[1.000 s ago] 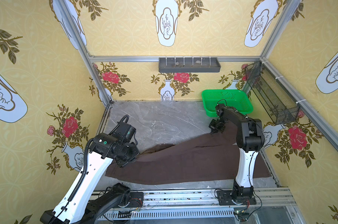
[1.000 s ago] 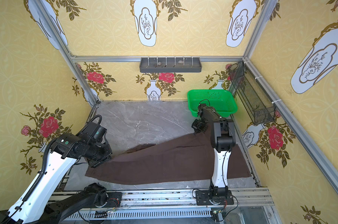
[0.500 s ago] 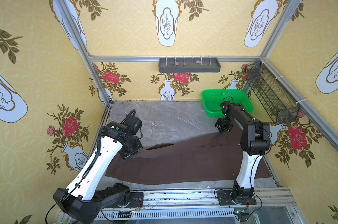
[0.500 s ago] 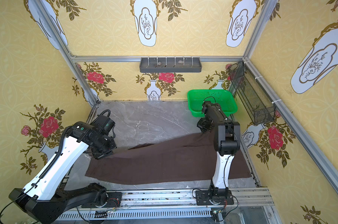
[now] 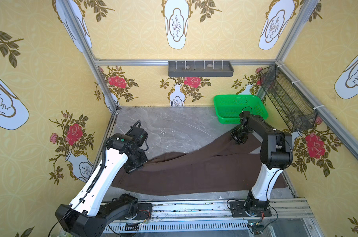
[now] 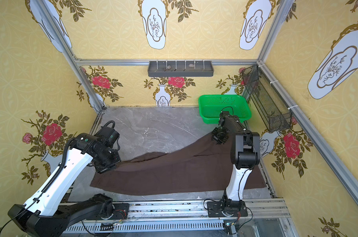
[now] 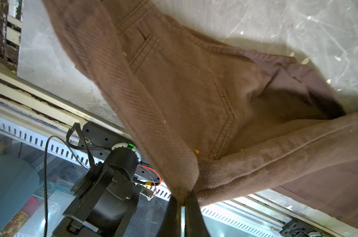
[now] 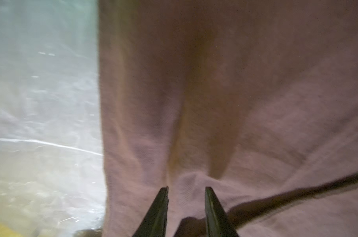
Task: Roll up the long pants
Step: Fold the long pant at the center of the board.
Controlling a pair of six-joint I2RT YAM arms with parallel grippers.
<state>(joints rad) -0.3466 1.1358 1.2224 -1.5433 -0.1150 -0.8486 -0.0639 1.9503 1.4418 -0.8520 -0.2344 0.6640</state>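
Next, the right gripper grabs the far leg's outer edge near its end, to fold the long pants' far leg over the other leg for rolling.
The long pants [image 5: 194, 174] [image 6: 174, 174] lie spread across the front of the grey table, dark brown, one leg reaching up toward the back right. My left gripper [image 5: 132, 170] [image 6: 104, 170] is at the pants' left end. In the left wrist view it [image 7: 182, 202] is shut on a pinched corner of the pants [image 7: 194, 92], near the stitched pocket. My right gripper [image 5: 238, 140] [image 6: 220, 141] hovers over the far leg end. In the right wrist view its jaws [image 8: 186, 189] stand apart just above the fabric [image 8: 235, 102], holding nothing.
A green basket [image 5: 239, 96] [image 6: 223, 96] stands at the back right, just behind the right wrist. A black wire basket [image 5: 286, 98] hangs on the right wall, and a grey shelf tray [image 5: 200, 69] on the back wall. Bare grey table [image 5: 169, 127] shows behind the pants.
The right gripper shifted right over the leg end and its jaws came apart, letting go of the fabric. The left arm dipped a little, still pinching the pants.
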